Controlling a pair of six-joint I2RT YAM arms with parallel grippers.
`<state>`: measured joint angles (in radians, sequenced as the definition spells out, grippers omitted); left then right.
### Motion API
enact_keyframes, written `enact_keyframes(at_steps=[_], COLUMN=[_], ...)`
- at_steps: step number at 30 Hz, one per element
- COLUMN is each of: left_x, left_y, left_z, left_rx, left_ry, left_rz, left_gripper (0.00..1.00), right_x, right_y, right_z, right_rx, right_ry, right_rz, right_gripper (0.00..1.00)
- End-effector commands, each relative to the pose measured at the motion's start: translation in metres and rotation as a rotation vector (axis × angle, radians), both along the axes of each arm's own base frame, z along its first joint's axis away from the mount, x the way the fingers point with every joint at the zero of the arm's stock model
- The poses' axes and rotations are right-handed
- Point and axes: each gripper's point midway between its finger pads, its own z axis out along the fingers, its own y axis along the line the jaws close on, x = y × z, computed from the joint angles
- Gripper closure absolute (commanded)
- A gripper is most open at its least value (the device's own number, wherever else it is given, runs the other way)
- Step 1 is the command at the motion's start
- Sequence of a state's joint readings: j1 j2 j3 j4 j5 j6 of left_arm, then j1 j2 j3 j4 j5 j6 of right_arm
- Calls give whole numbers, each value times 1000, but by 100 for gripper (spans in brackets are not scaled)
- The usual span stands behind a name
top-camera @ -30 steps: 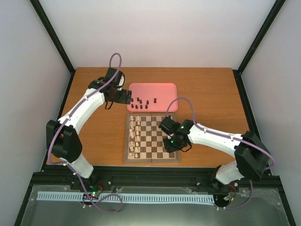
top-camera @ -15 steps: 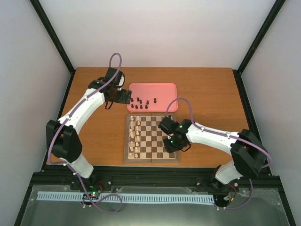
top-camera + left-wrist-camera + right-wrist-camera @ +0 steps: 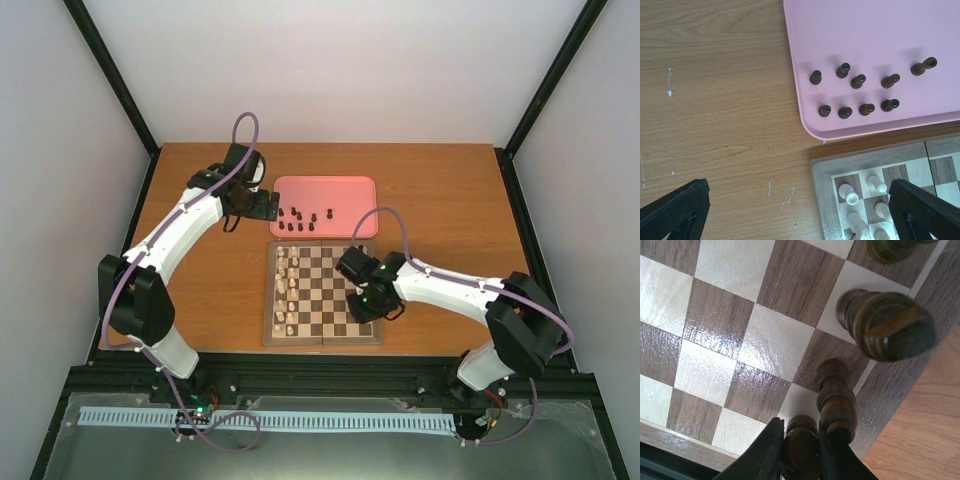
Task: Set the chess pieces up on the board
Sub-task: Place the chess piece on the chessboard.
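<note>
I should let go of the dark piece in my right gripper now. Its base is low over the light square, so the piece would stand there.
The board lies in the middle of the table, with cream-white pieces along its left side. Several dark chess pieces stand on the pink tray; they also show in the left wrist view. My left gripper is open and empty over the table by the tray's left corner. My right gripper is low over the board's right edge. In the right wrist view it is shut on a dark piece over a light square, close beside another dark piece.
More dark pieces stand along the board's right column. The board's border and bare wooden table lie just right of the held piece. The tray's rim nearly touches the board's corner. Black frame posts ring the table.
My right arm has shifted very slightly over the board's right edge. The left arm and the pieces on the tray have not moved.
</note>
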<state>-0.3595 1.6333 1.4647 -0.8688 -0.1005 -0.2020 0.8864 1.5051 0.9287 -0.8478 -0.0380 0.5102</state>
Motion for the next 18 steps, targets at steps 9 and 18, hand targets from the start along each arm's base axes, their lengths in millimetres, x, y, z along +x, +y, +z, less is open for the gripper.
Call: enact_keyframes(at_steps=[9,18], left_x=[4,4], left_y=[-4,-4], left_z=[6,5], left_rx=[5,6], left_ry=[-23,-21], left_rz=[-20,-20], left_gripper=[0,0], right_x=[12,6], right_y=[3,3], right_z=[1,3], right_rx=[1,10], right_ry=[-14,14], right_rz=[8,22], right_gripper=[83,79])
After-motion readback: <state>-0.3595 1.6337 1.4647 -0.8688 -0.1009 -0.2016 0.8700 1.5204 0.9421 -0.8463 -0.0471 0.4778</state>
